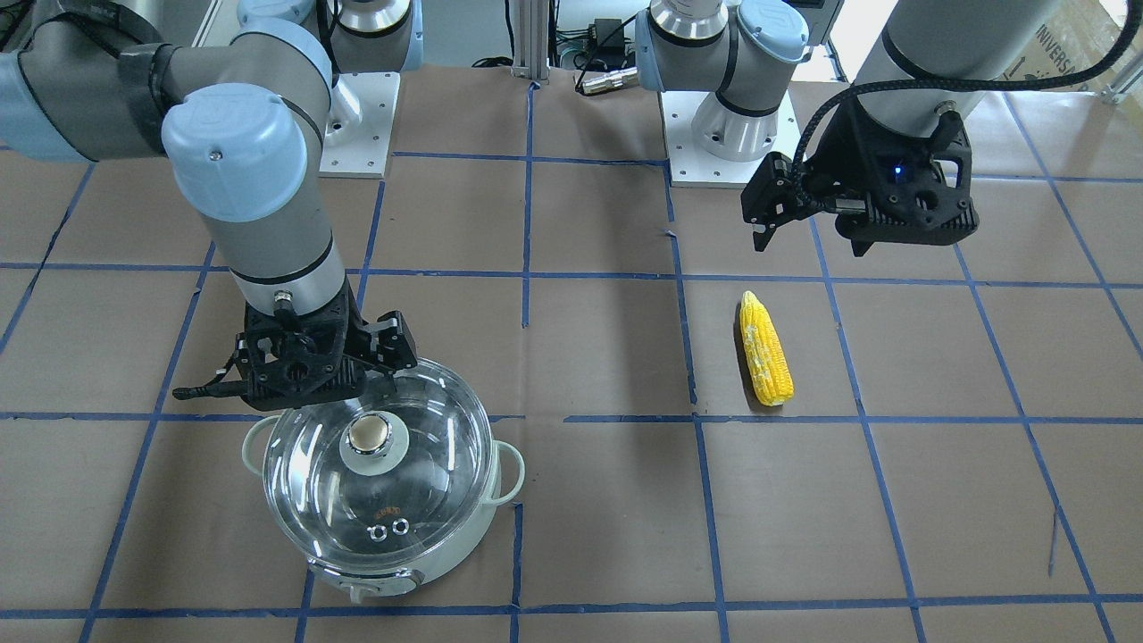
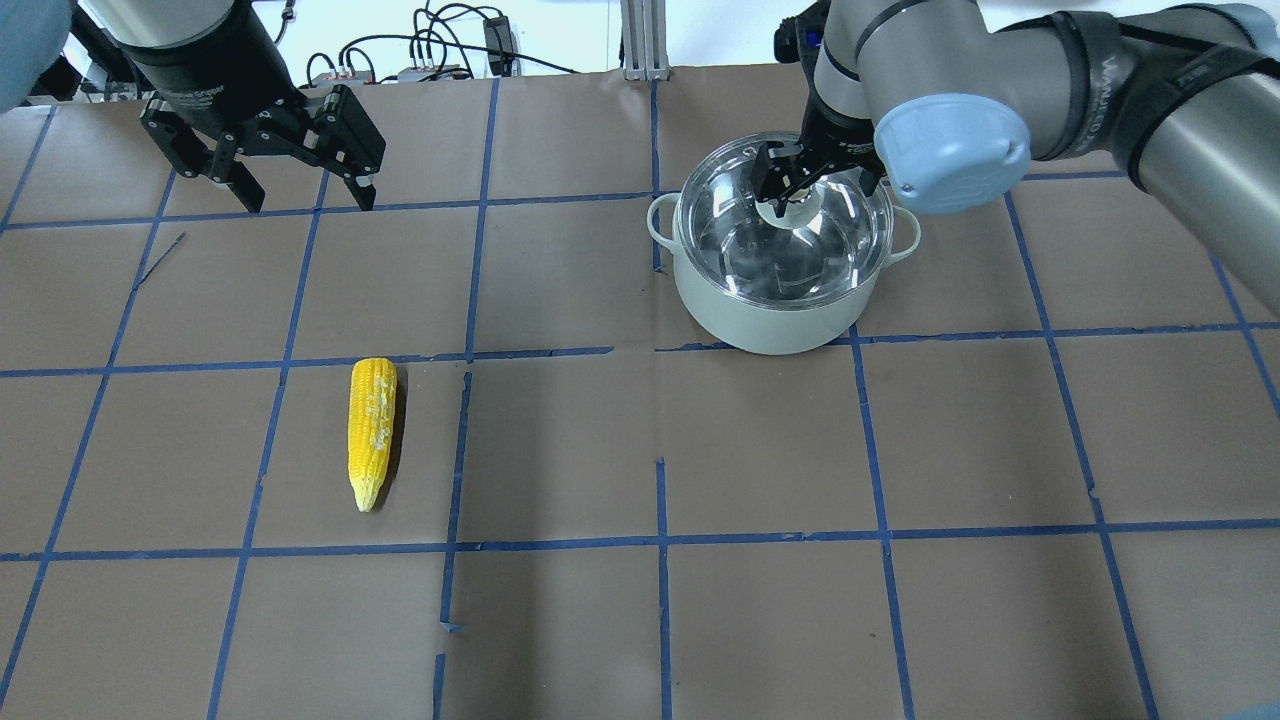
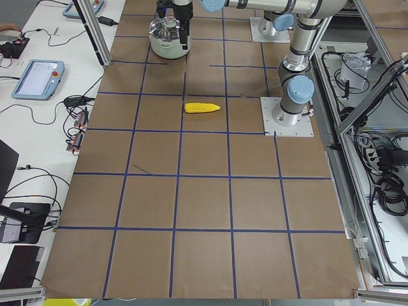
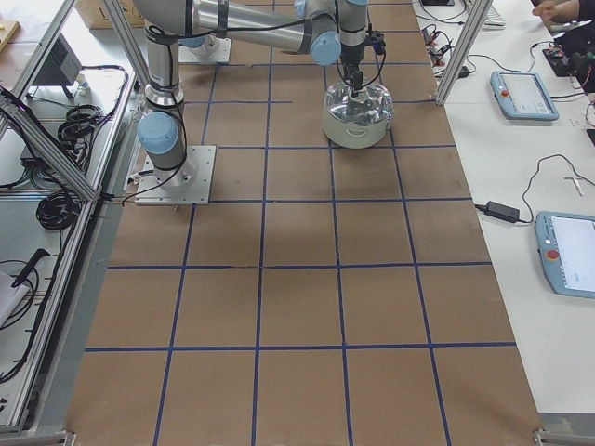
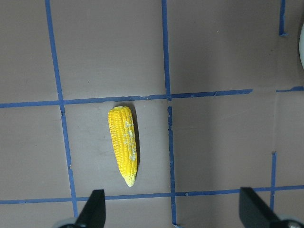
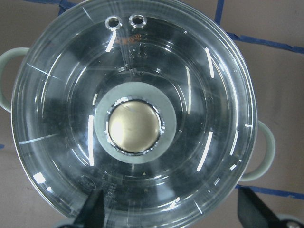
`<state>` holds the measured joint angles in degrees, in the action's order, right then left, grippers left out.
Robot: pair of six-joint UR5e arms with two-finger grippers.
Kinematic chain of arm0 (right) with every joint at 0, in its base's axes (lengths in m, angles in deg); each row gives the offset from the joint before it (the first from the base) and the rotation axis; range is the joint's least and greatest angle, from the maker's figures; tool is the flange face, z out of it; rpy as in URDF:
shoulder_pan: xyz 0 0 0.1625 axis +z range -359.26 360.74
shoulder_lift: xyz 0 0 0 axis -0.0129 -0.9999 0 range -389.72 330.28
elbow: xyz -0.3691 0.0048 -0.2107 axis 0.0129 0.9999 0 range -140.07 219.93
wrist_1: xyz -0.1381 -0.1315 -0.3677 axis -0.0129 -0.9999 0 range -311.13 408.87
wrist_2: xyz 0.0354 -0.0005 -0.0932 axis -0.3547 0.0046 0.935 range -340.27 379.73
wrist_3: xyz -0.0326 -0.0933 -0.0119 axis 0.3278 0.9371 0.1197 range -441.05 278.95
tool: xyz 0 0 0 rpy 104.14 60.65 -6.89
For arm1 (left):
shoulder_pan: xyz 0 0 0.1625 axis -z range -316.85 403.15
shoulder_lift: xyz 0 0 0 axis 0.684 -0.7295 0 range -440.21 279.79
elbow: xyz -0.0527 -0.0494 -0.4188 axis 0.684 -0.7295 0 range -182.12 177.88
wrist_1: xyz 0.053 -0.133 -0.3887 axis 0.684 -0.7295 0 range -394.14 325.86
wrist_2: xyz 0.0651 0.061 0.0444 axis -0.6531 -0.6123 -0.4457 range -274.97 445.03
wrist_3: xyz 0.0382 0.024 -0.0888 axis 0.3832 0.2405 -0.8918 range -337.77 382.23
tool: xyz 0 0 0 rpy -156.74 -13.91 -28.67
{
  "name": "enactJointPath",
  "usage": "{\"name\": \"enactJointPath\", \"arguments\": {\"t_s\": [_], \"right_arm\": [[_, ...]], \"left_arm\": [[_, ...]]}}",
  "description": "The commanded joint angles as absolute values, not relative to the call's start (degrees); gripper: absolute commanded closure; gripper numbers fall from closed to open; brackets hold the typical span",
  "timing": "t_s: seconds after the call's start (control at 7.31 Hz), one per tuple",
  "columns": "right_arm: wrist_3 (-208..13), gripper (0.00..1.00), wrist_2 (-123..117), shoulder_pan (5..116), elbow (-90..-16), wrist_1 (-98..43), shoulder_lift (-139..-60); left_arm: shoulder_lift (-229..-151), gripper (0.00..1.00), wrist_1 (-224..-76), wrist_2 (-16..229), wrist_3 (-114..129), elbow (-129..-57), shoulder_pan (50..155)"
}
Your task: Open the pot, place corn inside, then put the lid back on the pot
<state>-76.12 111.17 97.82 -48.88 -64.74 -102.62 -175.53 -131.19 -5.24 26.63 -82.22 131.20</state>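
The glass lid is wider than my fingers open. My right gripper will next grab the lid by its beige-topped knob to open the pot.
The pale mint-green pot stands on the table with the clear glass lid on it. My right gripper is open and hovers just above the lid; it does not hold the beige-topped knob. The pot's side handle and the lid fill the right wrist view. The yellow corn lies flat on the table, far to the pot's side. My left gripper is open and empty, raised above the table behind the corn. In the front-facing view I see the pot, lid, corn, right gripper and left gripper.
The table is covered in brown paper with a blue tape grid. The two arm base plates sit at the robot's side of the table. Teach pendants and cables lie on side benches beyond the table's edges.
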Motion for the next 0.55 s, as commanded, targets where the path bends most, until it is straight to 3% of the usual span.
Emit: {"name": "enactJointPath", "arguments": {"t_s": [0.0,0.41], "right_arm": [[-76.1,0.01,111.3,98.4,-45.0,-64.9,-99.6],[-76.2,0.07,111.1,99.3,-44.6,-65.6,-97.8]], "left_arm": [[-175.6,0.00,-131.2,-5.2,26.7,-82.3,131.2],[-175.6,0.00,-131.2,-5.4,27.4,-82.1,131.1]]}}
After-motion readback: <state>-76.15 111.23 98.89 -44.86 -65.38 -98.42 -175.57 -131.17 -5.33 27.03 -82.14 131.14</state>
